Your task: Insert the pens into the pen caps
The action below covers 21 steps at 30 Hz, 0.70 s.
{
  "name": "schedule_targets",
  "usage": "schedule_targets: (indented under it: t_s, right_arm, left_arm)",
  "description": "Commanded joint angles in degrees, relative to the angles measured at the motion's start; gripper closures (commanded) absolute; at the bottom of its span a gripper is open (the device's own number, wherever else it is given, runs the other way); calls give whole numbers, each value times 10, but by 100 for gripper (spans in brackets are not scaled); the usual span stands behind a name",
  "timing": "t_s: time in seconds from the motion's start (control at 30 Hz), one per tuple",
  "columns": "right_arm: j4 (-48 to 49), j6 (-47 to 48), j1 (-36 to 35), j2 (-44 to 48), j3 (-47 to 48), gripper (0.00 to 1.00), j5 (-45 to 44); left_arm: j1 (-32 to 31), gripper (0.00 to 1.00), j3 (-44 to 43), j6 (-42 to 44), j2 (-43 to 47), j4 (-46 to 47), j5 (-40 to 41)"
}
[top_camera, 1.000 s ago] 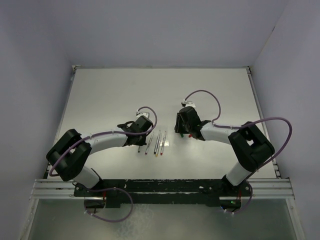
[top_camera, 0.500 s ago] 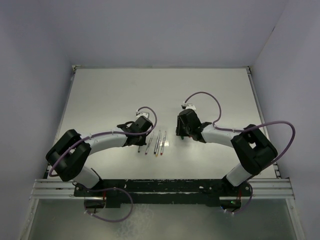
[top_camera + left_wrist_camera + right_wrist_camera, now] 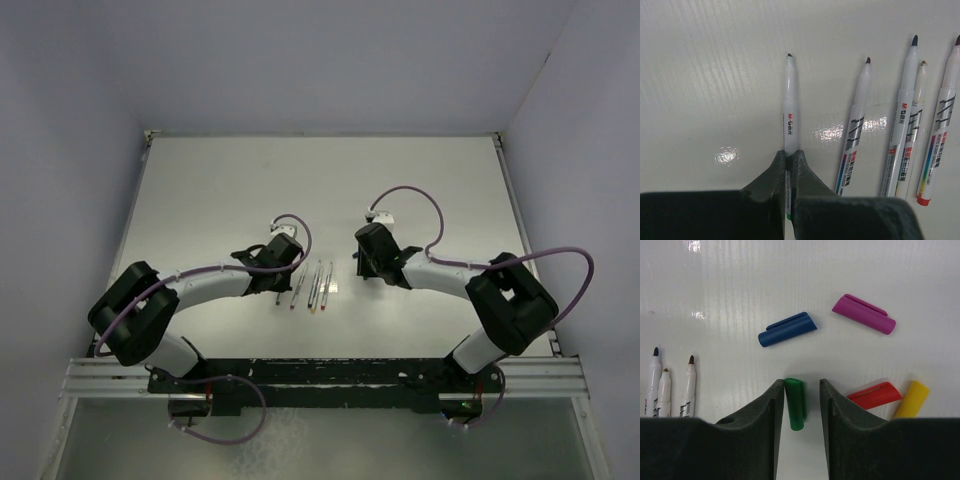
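Observation:
The right gripper grabs the green cap next, across its sides near the closed end. This leaves the cap's open end free for inserting the pen.
My left gripper is shut on the leftmost pen, a white marker with a green band at its rear end, lying on the table. Four more pens lie side by side to its right. In the top view the left gripper sits at the left of the pen row. My right gripper is open with the green cap lying between its fingers, against the left one. The blue cap, purple cap, red cap and yellow cap lie around it.
Three pen tips show at the left edge of the right wrist view. The white table is walled at the back and both sides. The right gripper is right of the pen row in the top view.
The right arm has shifted slightly right and settled over the caps. The left arm has edged slightly left. The pens on the table have not moved.

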<state>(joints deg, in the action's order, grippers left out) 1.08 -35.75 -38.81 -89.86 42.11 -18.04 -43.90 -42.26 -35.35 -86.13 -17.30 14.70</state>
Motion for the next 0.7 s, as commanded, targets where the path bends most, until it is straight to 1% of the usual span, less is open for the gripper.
schedule_targets:
  t_s: [0.0, 0.1, 0.27, 0.33, 0.67]
  right_arm:
    - [-117, -14, -4, -20, -27, 62, -14]
    - [-119, -14, -9, -27, -24, 64, -14]
    - [-120, -18, -25, -44, -11, 69, -12]
    - [-137, -22, -30, -50, -6, 69, -9]
    - [-158, -55, -59, -65, -3, 69, 5]
  left_arm:
    - [0, 100, 28, -6, -18, -35, -34]
    - [0, 100, 29, -7, -14, -35, -35]
    - [0, 100, 33, -7, -10, -37, -34]
    - [0, 100, 33, -8, -9, -38, -34]
    - [0, 100, 36, -5, -9, -37, -36]
